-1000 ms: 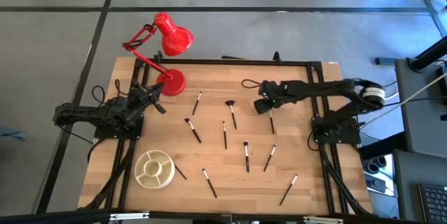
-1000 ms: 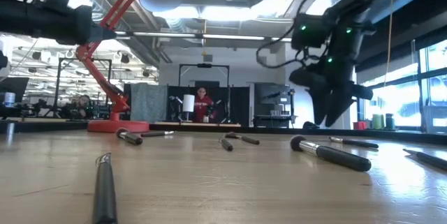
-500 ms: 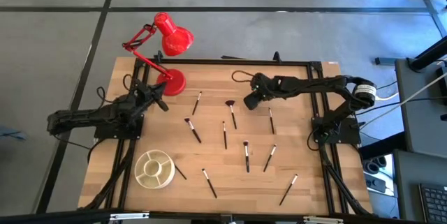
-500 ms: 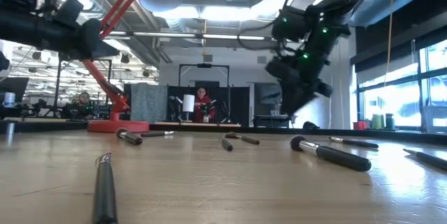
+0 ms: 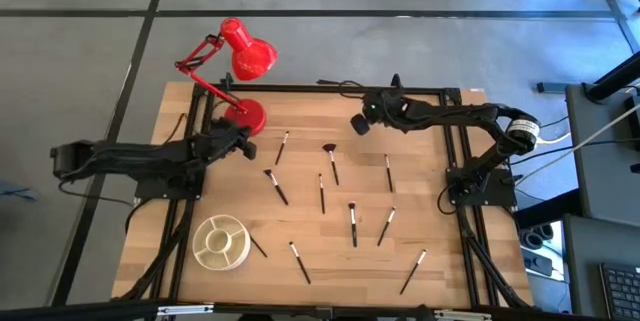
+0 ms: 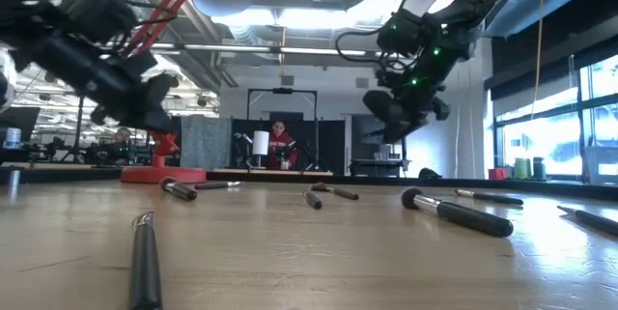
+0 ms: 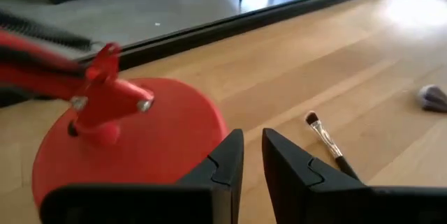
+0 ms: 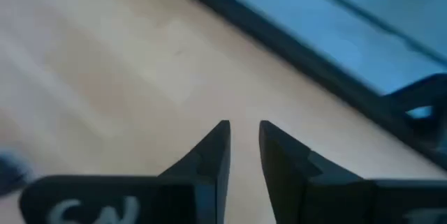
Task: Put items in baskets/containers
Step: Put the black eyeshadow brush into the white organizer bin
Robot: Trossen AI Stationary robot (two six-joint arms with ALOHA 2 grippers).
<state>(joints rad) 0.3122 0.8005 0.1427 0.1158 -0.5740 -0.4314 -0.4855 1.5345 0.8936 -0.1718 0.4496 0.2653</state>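
My left gripper picks up the brush beside the lamp by its silver ferrule (image 5: 285, 139) next, to put the brush into the cream divided dish (image 5: 221, 242).
Several thin dark makeup brushes lie flat on the wooden table, among them one (image 5: 282, 147) near the lamp, a fan-tipped one (image 5: 330, 161) and one (image 5: 388, 172) on the right. The cream divided dish (image 5: 221, 242) sits by the near left. My left gripper (image 5: 243, 139) hovers beside the red lamp base, its fingers (image 7: 230, 158) almost together, empty; a brush (image 7: 325, 137) lies just ahead of it. My right gripper (image 5: 357, 123) hangs in the air (image 6: 383, 122) near the far edge, fingers (image 8: 213, 151) almost together, empty.
The red desk lamp stands at the far left corner, its round base (image 5: 247, 116) (image 7: 126, 137) close to my left gripper, and its arm and shade reach beyond the table. A black frame rail (image 5: 330, 89) runs along the far edge. Bare wood lies between the brushes.
My right gripper has risen and swung away from the brush on the right, toward the far edge and a little left, still pointing down. My left arm has stretched out, carrying its gripper toward the lamp base. No brush has moved.
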